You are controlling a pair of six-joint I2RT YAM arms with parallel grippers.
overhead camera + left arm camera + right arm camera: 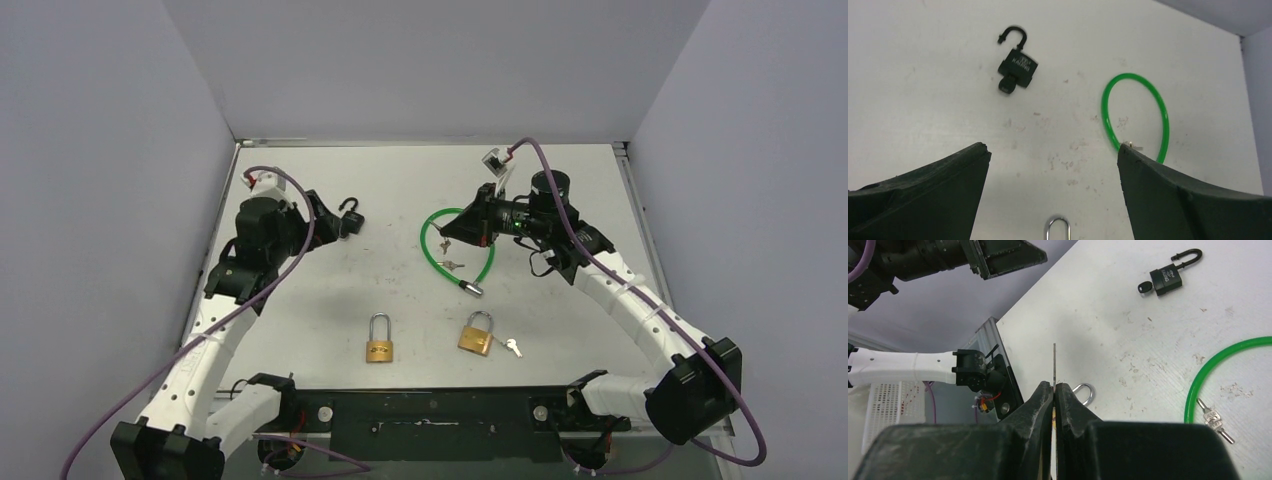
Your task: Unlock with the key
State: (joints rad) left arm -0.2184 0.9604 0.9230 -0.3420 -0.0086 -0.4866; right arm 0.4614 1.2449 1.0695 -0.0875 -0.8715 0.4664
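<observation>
The keyless brass padlock is next for the robot's left gripper, which should grab it across the sides of its body. Its base and shackle then stay free to unlock with the key.
My right gripper is shut on a thin silver key, seen edge-on, its blade sticking out past the fingertips. It hovers over the green cable loop in the top view. Two brass padlocks lie near the front: the left one and the right one, which has a key beside it. My left gripper is open and empty, above the table near a black padlock.
The black padlock has its shackle open and a black-headed key in its base. A small key bunch lies inside the green loop. A brass padlock's shackle shows at the bottom of the left wrist view.
</observation>
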